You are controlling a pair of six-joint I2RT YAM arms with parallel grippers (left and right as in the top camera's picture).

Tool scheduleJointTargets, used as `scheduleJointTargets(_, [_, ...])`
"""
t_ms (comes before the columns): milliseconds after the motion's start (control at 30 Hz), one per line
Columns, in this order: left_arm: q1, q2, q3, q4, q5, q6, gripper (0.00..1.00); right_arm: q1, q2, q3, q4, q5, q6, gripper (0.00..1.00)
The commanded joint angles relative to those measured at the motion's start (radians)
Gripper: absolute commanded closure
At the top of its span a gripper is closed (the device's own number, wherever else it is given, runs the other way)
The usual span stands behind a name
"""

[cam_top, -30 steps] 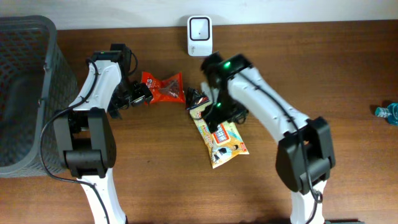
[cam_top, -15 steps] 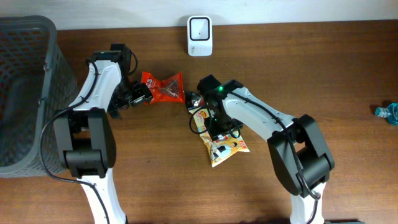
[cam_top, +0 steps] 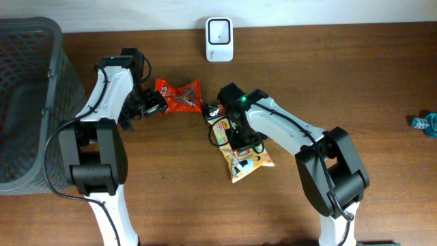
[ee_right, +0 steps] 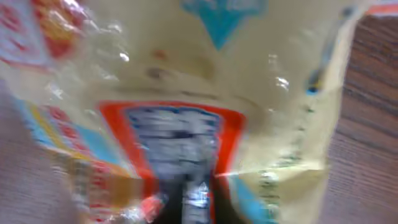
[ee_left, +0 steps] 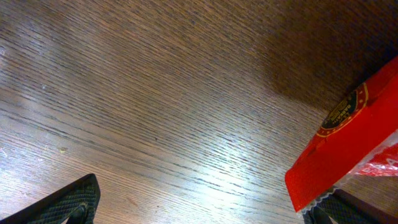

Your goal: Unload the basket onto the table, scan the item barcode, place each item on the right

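Observation:
I should next pinch the yellow snack packet with my right gripper by the fold on its upward side (ee_right: 196, 198). Its bottom then stays uncovered to scan the barcode.
A yellow snack packet (cam_top: 247, 158) lies flat in the middle of the table. My right gripper (cam_top: 238, 135) is pressed down onto its upper half. In the right wrist view the packet (ee_right: 186, 93) fills the blurred frame, and dark finger shapes (ee_right: 175, 198) stand close together around a fold of it; a firm grip does not show. The white scanner (cam_top: 219, 30) stands at the table's back edge. My left gripper (cam_top: 151, 104) hovers open beside a red packet (cam_top: 179, 96). In the left wrist view the red packet's corner (ee_left: 348, 143) sits by the right fingertip of the gripper (ee_left: 205, 210).
A small dark packet (cam_top: 214, 107) lies just above the yellow one. A grey mesh basket (cam_top: 27, 102) stands at the left edge. A blue bottle (cam_top: 427, 124) lies at the far right.
My right gripper has dropped from above the dark packet onto the yellow packet and its jaws have narrowed; the packet has shifted slightly. The left arm has not moved.

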Motion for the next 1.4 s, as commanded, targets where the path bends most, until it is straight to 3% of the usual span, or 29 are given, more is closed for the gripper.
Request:
scheduleJointTargets(0, [0.003,0.005,-0.007,-0.002,-0.014,-0.009,0.01,0.002,0.017,0.074,-0.084,0.01,0.011,0.2])
scheduleJointTargets(100, [0.003,0.005,-0.007,-0.002,-0.014,-0.009,0.01,0.003,0.017,0.14,-0.155,0.01,0.01,0.01])
scheduleJointTargets(400, [0.003,0.005,-0.007,-0.001,-0.014,-0.009,0.01,0.013,0.019,0.13,-0.12,-0.043,0.011,0.01])
scheduleJointTargets(767, [0.003,0.005,-0.007,-0.002,-0.014,-0.009,0.01,0.047,0.019,-0.095,0.138,-0.043,0.06,0.01])
scheduleJointTargets(800, [0.003,0.005,-0.007,-0.001,-0.014,-0.009,0.01,0.047,0.019,-0.095,0.138,-0.043,0.06,0.05])
scheduleJointTargets(867, [0.003,0.005,-0.007,-0.001,-0.014,-0.009,0.01,0.047,0.019,-0.095,0.138,-0.043,0.06,0.4])
scheduleJointTargets(933, [0.003,0.005,-0.007,-0.002,-0.014,-0.009,0.01,0.047,0.019,-0.095,0.139,-0.042,0.069,0.59])
scheduleJointTargets(1100, [0.003,0.005,-0.007,-0.001,-0.014,-0.009,0.01,0.047,0.019,-0.071,0.118,-0.043,0.071,0.7])
scheduleJointTargets(1333, [0.003,0.005,-0.007,-0.002,-0.014,-0.009,0.01,0.047,0.018,0.095,-0.032,-0.042,0.069,0.72])
scheduleJointTargets(1367, [0.003,0.005,-0.007,-0.002,-0.014,-0.009,0.01,0.047,0.018,0.12,-0.041,-0.042,0.066,0.79])
